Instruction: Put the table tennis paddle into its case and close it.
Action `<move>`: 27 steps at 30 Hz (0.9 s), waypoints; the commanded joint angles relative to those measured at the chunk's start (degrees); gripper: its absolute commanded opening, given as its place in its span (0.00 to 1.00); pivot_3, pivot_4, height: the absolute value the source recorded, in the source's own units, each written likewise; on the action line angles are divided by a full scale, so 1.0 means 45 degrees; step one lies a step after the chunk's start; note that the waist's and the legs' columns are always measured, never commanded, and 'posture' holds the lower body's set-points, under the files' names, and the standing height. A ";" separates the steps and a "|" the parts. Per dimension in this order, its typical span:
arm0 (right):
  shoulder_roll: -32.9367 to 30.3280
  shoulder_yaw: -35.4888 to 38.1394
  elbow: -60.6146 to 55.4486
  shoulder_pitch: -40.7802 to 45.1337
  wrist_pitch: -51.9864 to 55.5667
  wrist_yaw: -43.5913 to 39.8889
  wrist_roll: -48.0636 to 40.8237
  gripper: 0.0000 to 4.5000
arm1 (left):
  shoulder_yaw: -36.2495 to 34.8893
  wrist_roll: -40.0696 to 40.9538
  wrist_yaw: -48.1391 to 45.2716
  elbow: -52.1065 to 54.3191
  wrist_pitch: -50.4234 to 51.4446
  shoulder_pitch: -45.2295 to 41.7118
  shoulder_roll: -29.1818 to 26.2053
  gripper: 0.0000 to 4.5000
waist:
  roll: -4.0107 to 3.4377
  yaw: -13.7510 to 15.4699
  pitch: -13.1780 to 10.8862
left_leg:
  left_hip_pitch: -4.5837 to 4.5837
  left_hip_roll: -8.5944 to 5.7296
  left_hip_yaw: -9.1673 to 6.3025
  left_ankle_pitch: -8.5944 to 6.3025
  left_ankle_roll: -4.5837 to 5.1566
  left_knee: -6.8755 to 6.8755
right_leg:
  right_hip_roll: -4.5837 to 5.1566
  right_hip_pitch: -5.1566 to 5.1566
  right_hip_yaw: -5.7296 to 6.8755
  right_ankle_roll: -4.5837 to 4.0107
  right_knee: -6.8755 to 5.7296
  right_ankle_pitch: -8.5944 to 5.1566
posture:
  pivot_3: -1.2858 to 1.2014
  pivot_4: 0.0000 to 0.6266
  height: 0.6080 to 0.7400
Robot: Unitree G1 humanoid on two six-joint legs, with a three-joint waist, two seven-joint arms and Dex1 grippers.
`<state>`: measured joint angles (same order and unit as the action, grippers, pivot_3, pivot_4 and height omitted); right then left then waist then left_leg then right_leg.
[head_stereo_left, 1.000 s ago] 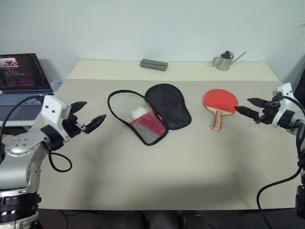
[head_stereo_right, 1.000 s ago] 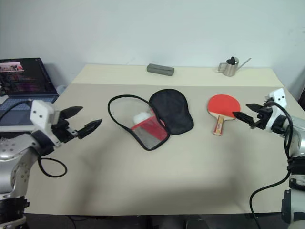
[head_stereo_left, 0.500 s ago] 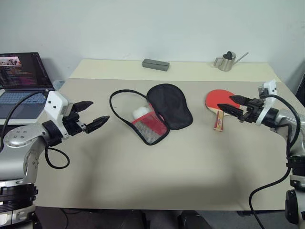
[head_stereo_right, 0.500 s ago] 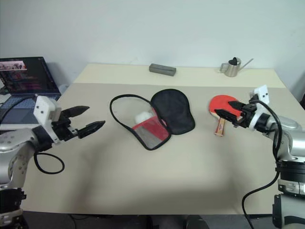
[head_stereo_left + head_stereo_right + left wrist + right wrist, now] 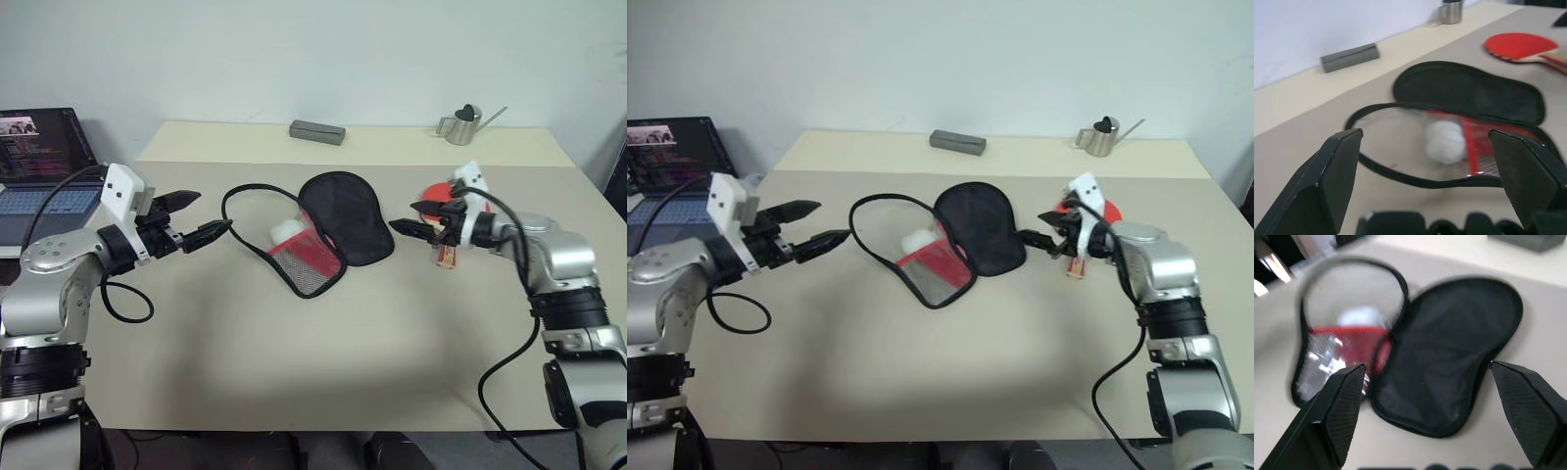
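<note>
The case lies crooked and needs to be turned straighter for the paddle (image 5: 438,196), so my right gripper will next grab the case's black half by the zip edge (image 5: 384,253).
The case (image 5: 345,217) lies unzipped and spread open at the table's middle, black half to the right. Its other half shows red fabric, mesh and white table tennis balls. The table tennis paddle (image 5: 1520,45) lies flat to the right of the case, red face up. In the eye views my right arm covers most of it, and its wooden handle (image 5: 446,258) sticks out below the wrist. My right gripper (image 5: 403,216) is open and empty, just right of the black half. My left gripper (image 5: 214,211) is open and empty, just left of the case's rim.
A grey block (image 5: 316,131) and a small metal watering can (image 5: 462,125) stand at the table's far edge. An open laptop (image 5: 44,157) sits off the table's left side. Bare tabletop (image 5: 323,343) lies in front of the case.
My right gripper has swung left across the paddle to the black half of the case. My left gripper has edged right towards the case's rim. Both stayed open.
</note>
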<state>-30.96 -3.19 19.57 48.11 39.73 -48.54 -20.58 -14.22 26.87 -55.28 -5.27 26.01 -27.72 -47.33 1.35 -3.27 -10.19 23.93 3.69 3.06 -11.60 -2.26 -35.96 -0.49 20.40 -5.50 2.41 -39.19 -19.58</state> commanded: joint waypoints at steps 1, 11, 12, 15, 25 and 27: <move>0.0343 -0.0414 0.1486 0.0893 -0.0713 -0.0268 0.0711 0.98 | 0.0161 0.0227 -0.0479 0.0151 0.0075 -0.0591 -0.0161 1.00 | 0.0001 0.0001 0.0000 | 0.0001 0.0000 0.0001 0.0000 0.0000 0.0002 | 0.0000 0.0002 -0.0002 0.0000 -0.0001 0.0000 | 0.52 0.24 1.00; 0.2157 -0.0551 0.7890 0.3293 -0.3887 0.0257 0.2518 0.98 | 0.0533 -0.0130 -0.1137 -0.0496 -0.0195 -0.1393 -0.0318 1.00 | 0.0002 -0.0063 -0.0001 | 0.0012 -0.0001 0.0002 0.0001 -0.0001 0.0002 | -0.0006 0.0024 -0.0007 -0.0002 -0.0012 0.0001 | 0.52 0.24 1.00; 0.2305 -0.0488 0.8447 0.3518 -0.4131 0.0343 0.2637 0.98 | 0.0548 -0.0158 -0.1142 -0.0525 -0.0235 -0.1404 -0.0290 1.00 | 0.0002 -0.0075 -0.0002 | 0.0012 -0.0002 0.0002 0.0001 -0.0001 0.0002 | -0.0006 0.0028 -0.0008 -0.0002 -0.0015 0.0001 | 0.52 0.24 1.00; 0.2605 -0.0396 0.9665 0.4019 -0.4721 0.0492 0.2973 0.98 | 0.0568 -0.0217 -0.1161 -0.0567 -0.0307 -0.1425 -0.0230 1.00 | 0.0002 -0.0109 -0.0001 | 0.0012 0.0000 0.0000 0.0001 -0.0002 0.0001 | -0.0005 0.0029 -0.0007 -0.0002 -0.0026 0.0001 | 0.52 0.24 1.00; 0.2697 -0.0225 1.1210 0.4510 -0.5177 0.0568 0.3765 0.79 | 0.0581 -0.0347 -0.1233 -0.0565 -0.0382 -0.1380 -0.0196 1.00 | 0.0002 -0.0169 -0.0002 | 0.0005 0.0000 -0.0021 0.0002 -0.0004 -0.0005 | -0.0002 0.0031 -0.0010 -0.0003 -0.0057 0.0001 | 0.52 0.24 1.00; 0.2668 -0.0153 1.1248 0.4499 -0.5087 0.0494 0.3829 0.64 | 0.0608 -0.0389 -0.1251 -0.0614 -0.0421 -0.1405 -0.0188 1.00 | 0.0002 -0.0190 -0.0001 | 0.0005 0.0001 -0.0021 0.0003 -0.0004 -0.0006 | -0.0002 0.0035 -0.0012 -0.0002 -0.0063 0.0001 | 0.52 0.24 1.00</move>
<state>-18.34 -5.33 70.23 66.52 17.18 -45.90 -3.43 -11.14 25.28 -60.70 -8.80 25.47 -32.98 -47.55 1.36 -4.12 -10.19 23.95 3.69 2.96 -11.59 -2.28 -35.98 -0.50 20.55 -5.55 2.40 -39.48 -19.57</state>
